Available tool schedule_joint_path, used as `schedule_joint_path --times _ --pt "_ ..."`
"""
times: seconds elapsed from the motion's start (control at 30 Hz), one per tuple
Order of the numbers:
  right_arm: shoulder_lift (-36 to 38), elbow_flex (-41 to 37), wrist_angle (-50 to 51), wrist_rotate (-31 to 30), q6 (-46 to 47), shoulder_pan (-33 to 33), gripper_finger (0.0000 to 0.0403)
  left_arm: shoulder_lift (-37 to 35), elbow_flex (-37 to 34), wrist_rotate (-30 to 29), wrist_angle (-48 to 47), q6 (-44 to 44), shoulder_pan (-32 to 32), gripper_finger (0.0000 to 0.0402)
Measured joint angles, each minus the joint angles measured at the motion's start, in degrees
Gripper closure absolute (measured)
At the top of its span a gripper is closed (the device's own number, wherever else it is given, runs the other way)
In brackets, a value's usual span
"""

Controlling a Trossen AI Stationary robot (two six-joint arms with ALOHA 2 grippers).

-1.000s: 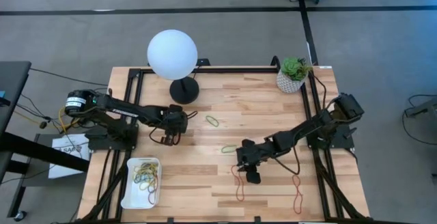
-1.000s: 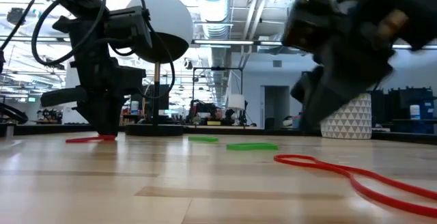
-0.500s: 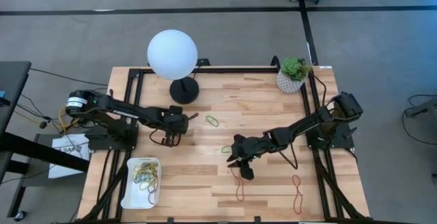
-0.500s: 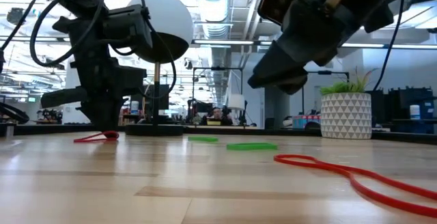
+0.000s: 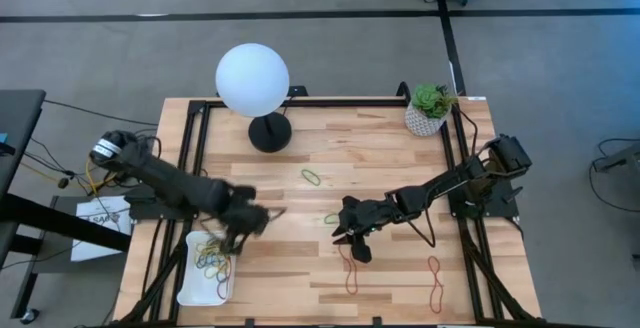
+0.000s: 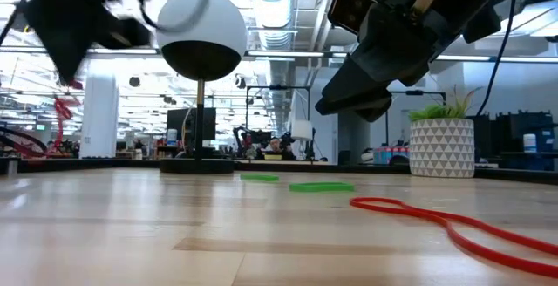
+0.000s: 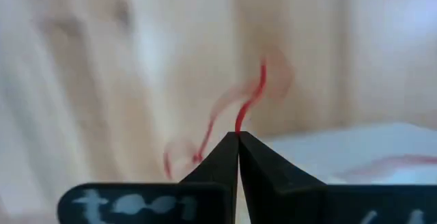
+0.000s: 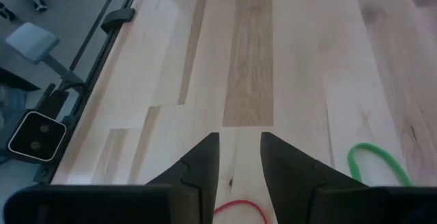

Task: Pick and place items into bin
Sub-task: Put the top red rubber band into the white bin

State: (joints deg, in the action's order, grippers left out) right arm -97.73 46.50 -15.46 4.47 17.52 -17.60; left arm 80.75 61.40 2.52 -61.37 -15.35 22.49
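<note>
My left gripper keeps hold of the red rubber band, with its loose end (image 7: pixel 168 163) dangling over wood outside, until it hangs inside the white bin's rim (image 7: pixel 372 130). The gripper should first move about 14 cm across, over the bin, and only then let go of the band.
My left gripper (image 7: pixel 237 136) is shut on a thin red rubber band (image 7: pixel 252 98). It hangs above the table at the far edge of the white bin (image 5: pixel 190 280), which holds several coloured bands. In the low view the same band (image 6: pixel 63 116) dangles under the blurred gripper (image 6: pixel 74 72). My right gripper (image 5: pixel 346 238) stands open, slanting down over mid-table with nothing between its fingers (image 8: pixel 205 162). Beside it lie a green band (image 5: pixel 333 219) and a red band (image 5: pixel 350 268), both flat on the wood. My left gripper pinches the red band's upper end (image 7: pixel 239 125) between its two shut fingertips. The fingers come from above, pointing down. The band hangs slack and twisted below them, lifted clear of the table.
Another green band (image 5: pixel 312 177) lies mid-table and another red one (image 5: pixel 435 280) near the front right. A white globe lamp (image 5: pixel 252 78) stands at the far edge, with a potted plant (image 5: pixel 428 111) in the far right corner. Bare wood lies between the arms.
My left gripper has shut on the red band that lay on the table. It has risen and swung toward the near edge, to the bin, with the band lifted clear and hanging. My right gripper shifted slightly toward the table's left, then kept still.
</note>
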Motion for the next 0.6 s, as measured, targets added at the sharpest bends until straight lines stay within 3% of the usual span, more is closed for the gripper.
schedule_joint_path --times 0.23,0.4,0.6 --pt "0.00 0.00 0.00 0.00 0.02 -1.25 0.0301 -0.09 2.96 6.06 -4.91 -24.00 17.13 0.0402" --pt "0.00 0.00 -0.03 0.00 0.02 -2.03 0.0301 -0.09 1.17 3.71 -4.60 -35.10 27.58 0.0401" --pt "0.00 0.00 -0.05 -0.02 0.02 -2.23 0.0301 -0.11 -0.91 2.35 -4.76 -46.63 35.19 0.0401"
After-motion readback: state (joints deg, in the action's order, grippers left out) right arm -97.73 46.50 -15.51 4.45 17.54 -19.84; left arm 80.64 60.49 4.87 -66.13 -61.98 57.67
